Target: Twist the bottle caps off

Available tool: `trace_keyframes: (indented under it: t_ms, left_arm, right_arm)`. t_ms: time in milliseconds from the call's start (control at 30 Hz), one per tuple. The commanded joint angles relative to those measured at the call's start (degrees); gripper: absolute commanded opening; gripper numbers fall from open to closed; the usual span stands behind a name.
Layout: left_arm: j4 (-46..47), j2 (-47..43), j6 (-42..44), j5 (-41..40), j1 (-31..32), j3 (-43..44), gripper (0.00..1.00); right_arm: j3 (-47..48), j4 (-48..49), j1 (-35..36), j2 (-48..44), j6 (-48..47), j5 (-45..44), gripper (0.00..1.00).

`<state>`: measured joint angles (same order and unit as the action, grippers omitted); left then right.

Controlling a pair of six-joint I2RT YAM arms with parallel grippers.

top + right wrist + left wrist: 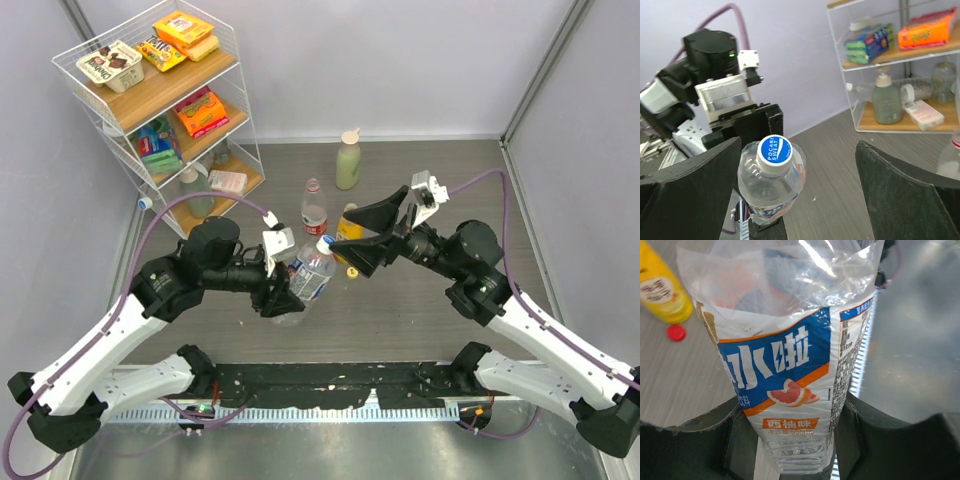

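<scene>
Next, my right gripper grips opposite sides of the blue-white cap [325, 244] [774, 155], facing the cap's top, to unscrew it.
My left gripper [285, 290] is shut on the lower body of a clear bottle with a blue, white and orange label [790, 370] and holds it tilted above the table. The bottle's pale blue-white cap [774, 155] is on its neck; it also shows in the top view [324, 243]. My right gripper [797, 150] is open, with one jaw on each side of that cap, the left jaw closer and neither touching. A red cap [676, 332] lies loose on the table beside a yellow bottle [662, 290]. A small yellow cap [352, 271] lies below my right gripper [352, 238].
A clear bottle with a red label [314, 207] stands behind the held bottle. A pale green bottle with a beige cap [348, 160] stands further back. A white wire shelf rack [160, 95] with snack boxes fills the back left. Walls close in on both sides.
</scene>
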<state>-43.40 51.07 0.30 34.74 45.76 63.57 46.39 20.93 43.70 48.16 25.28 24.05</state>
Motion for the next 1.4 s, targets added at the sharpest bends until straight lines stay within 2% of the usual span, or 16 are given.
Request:
trace_keyframes:
  t_ms: [0,200,500,767,1033,1367]
  left_arm:
    - [3.2,-0.2,1.3,-14.7,0.2,-1.0,0.16]
    - [4.5,-0.8,0.8,-30.7,0.2,-2.7,0.15]
    - [4.8,0.4,0.8,-41.5,0.1,-4.3,0.15]
    - [5.3,1.4,0.5,-44.4,0.1,-5.3,0.15]
    - [5.5,2.6,0.4,-42.3,0.2,-5.5,0.16]
    - [5.0,3.7,0.5,-40.7,0.2,-5.2,0.17]
  right_arm:
    - [5.4,-6.6,0.0,3.6,-0.8,-8.4,1.00]
    - [10.9,-13.6,0.0,10.5,1.4,-12.9,0.98]
    - [14.0,-12.9,0.0,17.1,5.1,-12.4,0.87]
    - [14.2,-6.5,0.1,22.1,9.5,-10.3,0.76]
    - [14.1,-1.6,0.2,24.7,12.1,-9.8,0.72]
    - [15.6,0.0,0.9,28.5,13.7,-9.2,0.57]
